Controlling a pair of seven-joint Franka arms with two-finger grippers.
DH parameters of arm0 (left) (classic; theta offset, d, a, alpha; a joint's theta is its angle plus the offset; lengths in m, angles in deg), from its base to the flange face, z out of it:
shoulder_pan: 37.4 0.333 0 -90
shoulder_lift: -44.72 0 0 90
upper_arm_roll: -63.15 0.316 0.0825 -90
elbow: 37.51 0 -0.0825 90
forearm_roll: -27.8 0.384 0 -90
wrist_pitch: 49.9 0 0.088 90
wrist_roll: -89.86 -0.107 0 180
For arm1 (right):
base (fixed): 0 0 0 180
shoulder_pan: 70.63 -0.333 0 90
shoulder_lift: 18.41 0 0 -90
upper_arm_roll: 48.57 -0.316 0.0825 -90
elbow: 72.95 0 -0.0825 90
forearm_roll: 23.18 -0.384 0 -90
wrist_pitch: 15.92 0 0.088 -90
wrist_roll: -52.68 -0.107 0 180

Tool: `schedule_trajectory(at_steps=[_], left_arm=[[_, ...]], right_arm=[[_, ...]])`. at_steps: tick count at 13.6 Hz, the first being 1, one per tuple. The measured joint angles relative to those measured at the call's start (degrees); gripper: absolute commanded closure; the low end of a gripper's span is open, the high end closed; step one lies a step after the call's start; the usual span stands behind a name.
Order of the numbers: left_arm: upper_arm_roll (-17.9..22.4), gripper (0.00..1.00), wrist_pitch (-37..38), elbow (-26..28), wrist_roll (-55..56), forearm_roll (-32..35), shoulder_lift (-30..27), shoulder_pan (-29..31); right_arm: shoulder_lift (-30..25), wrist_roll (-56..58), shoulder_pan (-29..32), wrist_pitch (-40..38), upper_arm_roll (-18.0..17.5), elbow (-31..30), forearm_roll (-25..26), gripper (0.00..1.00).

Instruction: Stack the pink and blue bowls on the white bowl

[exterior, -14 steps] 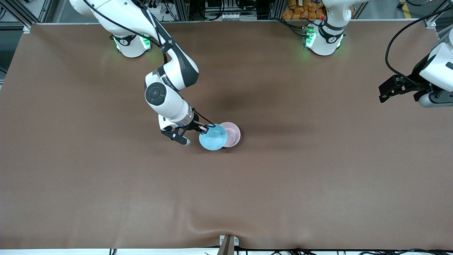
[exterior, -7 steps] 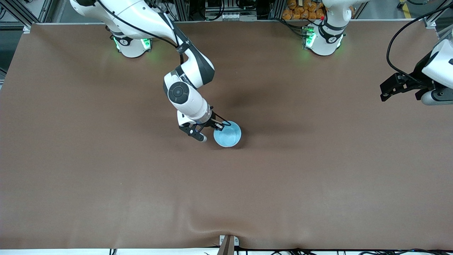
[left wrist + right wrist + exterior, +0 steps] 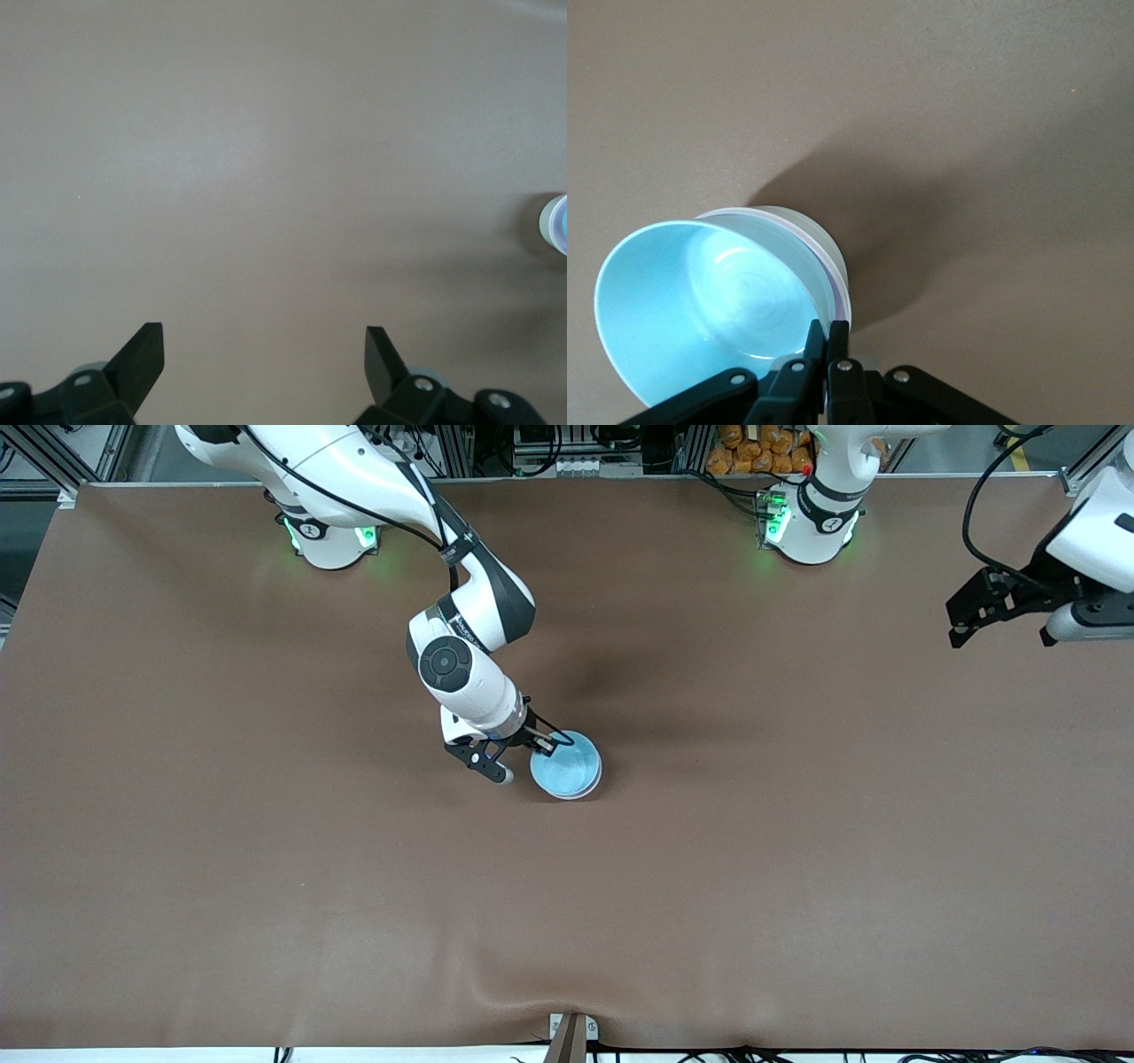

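Observation:
The blue bowl's lower side (image 3: 790, 251) sits inside the pink bowl's rim (image 3: 823, 252), so the blue bowl would settle there and my right gripper is ready to release it.
The sky-blue bowl (image 3: 565, 764) sits tilted in the stack at the table's middle, covering the other two bowls from above. My right gripper (image 3: 541, 742) is shut on its rim at the side toward the right arm's end. In the right wrist view my right gripper (image 3: 828, 332) pinches the blue bowl (image 3: 709, 283). Only a thin rim of the pink bowl (image 3: 836, 288) shows under it, and below that the white bowl's wall (image 3: 799, 221). My left gripper (image 3: 959, 614) is open and empty in the air over the left arm's end of the table, and it also shows in the left wrist view (image 3: 263, 350).
The brown table cover (image 3: 266, 868) is bare around the stack. The bowl stack shows small at the edge of the left wrist view (image 3: 556, 224). A metal bracket (image 3: 571, 1036) sits at the table's edge nearest the front camera.
The right gripper carried the blue bowl from beside the pink bowl to over it, and the pink bowl is now covered. The left gripper has drifted toward the bases' side.

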Motion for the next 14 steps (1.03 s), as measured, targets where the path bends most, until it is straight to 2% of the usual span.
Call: schedule_trajectory(at_steps=[1, 2, 7, 10, 14], left_arm=[[1.5, 0.0, 0.2, 0.6, 0.0, 0.0, -0.6, -1.4], [2.3, 0.0, 0.4, 0.8, 0.0, 0.0, -0.9, -2.0], [3.1, 0.0, 0.5, 1.7, 0.0, 0.0, -0.9, -2.0], [3.4, 0.0, 0.5, 1.7, 0.0, 0.0, -0.9, -1.9], [3.4, 0.0, 0.5, 1.7, 0.0, 0.0, -0.9, -1.9]], right_arm=[[0.0, -0.2, 0.0, 0.0, 0.0, 0.0, 0.0, 0.23], [0.0, -0.9, 0.0, 0.0, 0.0, 0.0, 0.0, 0.0], [-0.9, -1.1, 0.7, -0.8, 0.9, 2.8, 2.0, 0.0], [-5.8, 9.0, 6.4, -12.1, 1.4, 4.1, 5.2, 0.0], [-13.2, 24.7, 17.3, -23.0, 1.7, 4.1, 5.7, 0.0]])
